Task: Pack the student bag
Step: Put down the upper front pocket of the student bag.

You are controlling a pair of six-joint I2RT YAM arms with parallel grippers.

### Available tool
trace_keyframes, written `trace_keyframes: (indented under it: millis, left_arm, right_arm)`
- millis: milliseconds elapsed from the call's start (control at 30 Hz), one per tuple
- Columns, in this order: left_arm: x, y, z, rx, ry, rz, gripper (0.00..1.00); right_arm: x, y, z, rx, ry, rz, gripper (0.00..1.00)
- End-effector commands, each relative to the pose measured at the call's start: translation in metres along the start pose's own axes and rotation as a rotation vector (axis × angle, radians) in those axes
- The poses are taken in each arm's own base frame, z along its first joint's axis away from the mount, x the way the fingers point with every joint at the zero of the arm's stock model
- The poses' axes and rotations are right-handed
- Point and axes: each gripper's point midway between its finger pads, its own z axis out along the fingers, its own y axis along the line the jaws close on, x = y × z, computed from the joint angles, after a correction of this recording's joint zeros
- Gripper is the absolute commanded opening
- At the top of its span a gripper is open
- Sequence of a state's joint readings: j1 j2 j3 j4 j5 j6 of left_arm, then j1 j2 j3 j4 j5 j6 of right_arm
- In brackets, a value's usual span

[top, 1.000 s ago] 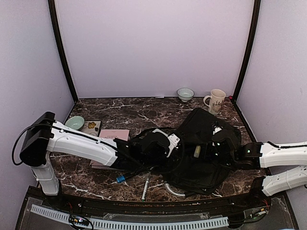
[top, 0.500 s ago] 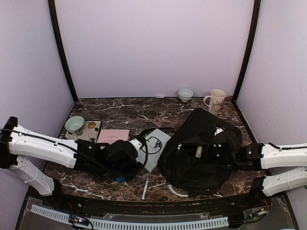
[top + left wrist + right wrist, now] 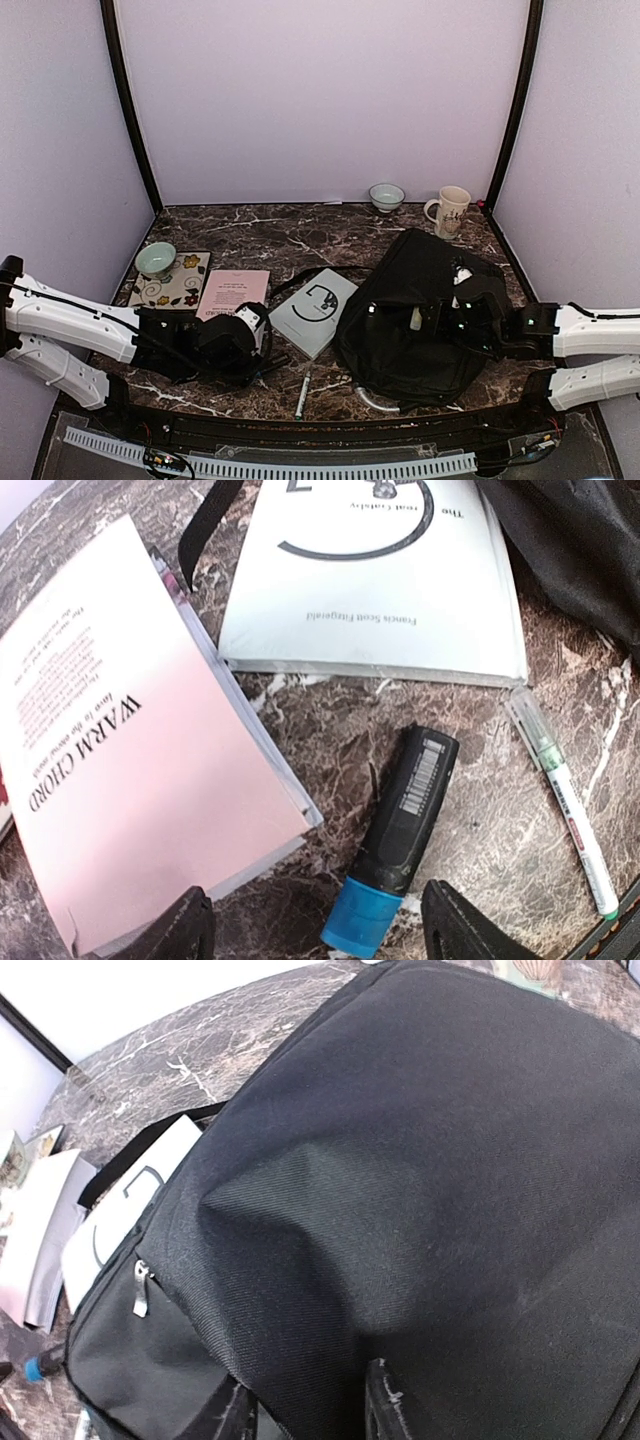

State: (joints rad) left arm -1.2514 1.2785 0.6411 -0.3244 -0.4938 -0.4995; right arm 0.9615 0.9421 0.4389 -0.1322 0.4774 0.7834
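Note:
My left gripper needs to go lower before it closes on the marker. My fingers are above the marker and its whole blue cap shows, so they would miss if I closed now.
The black backpack (image 3: 420,320) lies at the right centre of the table. My right gripper (image 3: 428,320) is opening around a raised fold of its fabric (image 3: 300,1290), which sits between the fingers (image 3: 385,1405). A white book (image 3: 313,311) lies just left of the bag, and a pink book (image 3: 232,293) lies further left. My left gripper (image 3: 315,942) is open and low over a black marker with a blue cap (image 3: 403,842), which lies between the fingers (image 3: 185,925). A white pen (image 3: 565,795) lies to its right and also shows in the top view (image 3: 302,392).
A flowered tile (image 3: 172,282) with a green bowl (image 3: 155,258) sits at the left. A small bowl (image 3: 386,196) and a mug (image 3: 450,210) stand at the back wall. A bag strap (image 3: 205,525) lies between the two books.
My left arm has pulled back left from the bag. The white book it hid there now shows on the table. The left gripper has come down over the marker. The right gripper is letting go of the bag.

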Motion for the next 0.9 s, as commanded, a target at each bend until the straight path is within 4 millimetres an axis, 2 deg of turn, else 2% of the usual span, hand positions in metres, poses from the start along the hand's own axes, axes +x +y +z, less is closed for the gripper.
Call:
trace_keyframes:
  millis: [0, 133, 367, 600, 700, 867]
  left_arm:
    - [0.014, -0.002, 0.004, 0.031, 0.037, -0.033, 0.73]
    - [0.025, -0.011, 0.009, 0.085, 0.065, -0.048, 0.72]
    - [0.035, -0.022, 0.016, 0.144, 0.083, -0.046, 0.68]
    - [0.04, -0.032, 0.033, 0.148, 0.094, -0.015, 0.62]
    - [0.04, -0.036, 0.038, 0.147, 0.111, -0.008, 0.57]
    - [0.04, -0.047, 0.04, 0.191, 0.123, -0.01, 0.38]
  right_arm:
    - [-0.002, 0.008, -0.005, -0.054, -0.011, 0.031, 0.41]
    - [-0.001, 0.015, -0.009, -0.113, -0.009, 0.053, 0.44]
    - [0.002, 0.048, -0.023, -0.256, -0.005, 0.052, 0.48]
    - [0.01, 0.058, -0.028, -0.26, 0.003, 0.038, 0.48]
    - [0.012, 0.062, -0.03, -0.265, 0.004, 0.034, 0.48]
    - [0.013, 0.063, -0.032, -0.263, 0.005, 0.031, 0.48]
